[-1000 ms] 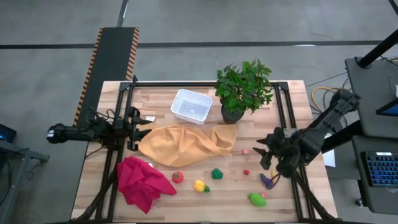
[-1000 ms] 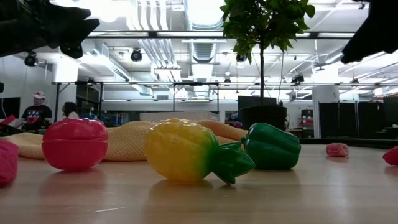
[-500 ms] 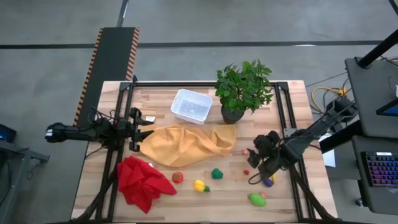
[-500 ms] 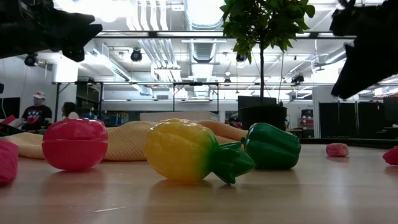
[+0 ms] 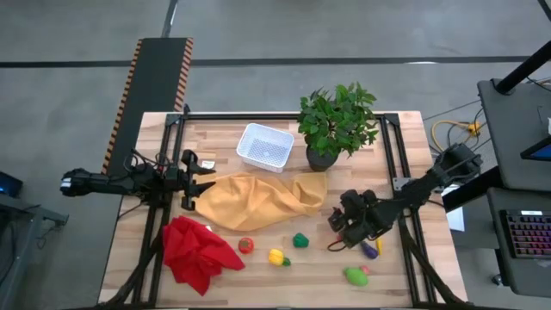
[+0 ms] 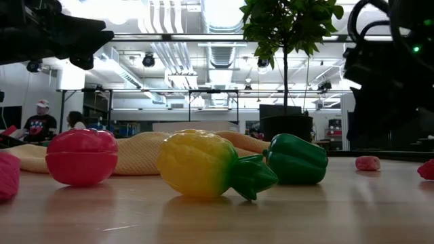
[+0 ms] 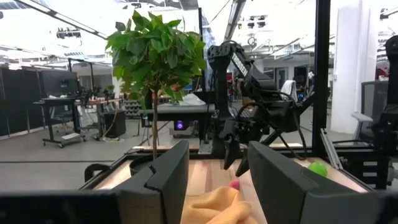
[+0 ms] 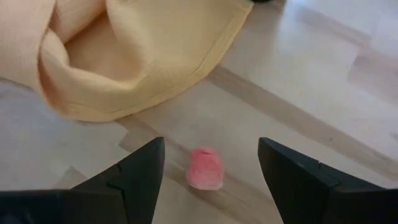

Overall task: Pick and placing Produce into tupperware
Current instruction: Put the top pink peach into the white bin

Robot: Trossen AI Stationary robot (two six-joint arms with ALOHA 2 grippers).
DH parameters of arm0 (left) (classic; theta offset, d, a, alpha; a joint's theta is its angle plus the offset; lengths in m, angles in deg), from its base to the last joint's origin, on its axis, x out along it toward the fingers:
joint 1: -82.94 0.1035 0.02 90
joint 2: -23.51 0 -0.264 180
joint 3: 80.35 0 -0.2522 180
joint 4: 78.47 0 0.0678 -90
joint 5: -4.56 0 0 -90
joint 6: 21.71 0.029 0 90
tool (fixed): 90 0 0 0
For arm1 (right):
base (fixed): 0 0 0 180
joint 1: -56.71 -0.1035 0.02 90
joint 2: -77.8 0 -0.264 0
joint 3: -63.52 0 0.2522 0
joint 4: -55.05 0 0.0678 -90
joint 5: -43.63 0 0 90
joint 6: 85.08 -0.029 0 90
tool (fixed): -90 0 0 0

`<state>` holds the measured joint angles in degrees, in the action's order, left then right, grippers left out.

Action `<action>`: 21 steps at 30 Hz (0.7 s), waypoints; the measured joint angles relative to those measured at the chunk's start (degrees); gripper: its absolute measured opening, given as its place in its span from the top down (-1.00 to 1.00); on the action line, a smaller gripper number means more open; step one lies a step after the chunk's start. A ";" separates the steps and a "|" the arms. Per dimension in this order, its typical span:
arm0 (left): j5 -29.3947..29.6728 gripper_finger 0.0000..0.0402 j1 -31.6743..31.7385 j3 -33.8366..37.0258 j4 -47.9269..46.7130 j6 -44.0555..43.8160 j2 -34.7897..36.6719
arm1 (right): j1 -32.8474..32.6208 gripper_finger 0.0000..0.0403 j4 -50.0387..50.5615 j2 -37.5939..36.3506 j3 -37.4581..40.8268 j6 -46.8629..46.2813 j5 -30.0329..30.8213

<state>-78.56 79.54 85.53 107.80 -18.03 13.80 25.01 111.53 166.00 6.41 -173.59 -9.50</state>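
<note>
I am not ready to close yet: the pink piece (image 8: 205, 168) is below my right gripper's fingers, so they would miss it now. My right gripper should go lower first, then close on the pink piece.
The produce lies loose on the wooden table: a red piece (image 5: 246, 245), a yellow one (image 5: 275, 257), a green pepper (image 5: 300, 240), a purple piece (image 5: 372, 251) and a green one (image 5: 355, 275). A small pink piece (image 8: 205, 168) rests on the boards beside the orange cloth (image 5: 258, 200). My right gripper (image 8: 210, 146) hangs open just above this pink piece, one finger on each side of it, touching nothing. The white tupperware (image 5: 265, 146) stands at the far middle. My left gripper (image 5: 202, 172) waits open at the table's left, above the cloth's edge.
A potted plant (image 5: 337, 120) stands to the right of the tupperware. A crumpled red cloth (image 5: 198, 251) lies at the near left. A black frame (image 5: 392, 164) runs along the table's sides. Red, yellow and green produce lies between the orange cloth and the near edge.
My right gripper has come down and toward the table's left, from beside the purple piece to over the pink piece, turning at the wrist as it went. No produce has moved.
</note>
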 joint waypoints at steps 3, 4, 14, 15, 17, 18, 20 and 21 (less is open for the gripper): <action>0.00 0.24 0.00 0.00 0.19 0.00 -0.03 | 0.11 -0.24 -0.39 2.42 0.00 0.00 -1.22; 0.02 0.24 0.00 0.00 0.00 0.00 -0.05 | 0.16 -0.24 -0.52 3.26 0.00 -0.02 -1.81; 0.02 0.24 0.01 0.00 0.07 -0.02 0.08 | 0.11 -0.24 -3.27 8.82 -0.04 -0.04 -3.08; 0.02 0.24 0.00 0.00 0.07 -0.02 0.08 | 0.11 -0.24 -3.28 9.05 -0.14 -0.04 -3.09; 0.03 0.24 0.01 0.00 0.07 -0.02 -0.03 | 0.11 -0.24 -3.30 9.20 -0.13 -0.09 -3.00; 0.04 0.24 0.00 0.00 0.02 -0.02 -0.01 | 0.11 -0.24 -3.30 9.20 -0.13 -0.13 -3.00; 0.04 0.24 0.00 0.00 0.11 -0.02 0.01 | 0.22 -0.23 -3.30 9.07 -0.13 -0.11 -3.16; 0.04 0.24 0.02 0.00 0.07 -0.02 0.01 | 0.24 -0.23 -3.27 8.90 -0.09 -0.10 -3.25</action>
<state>-78.52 79.56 85.53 107.87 -18.05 13.82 25.24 108.26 174.89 6.32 -173.69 -12.75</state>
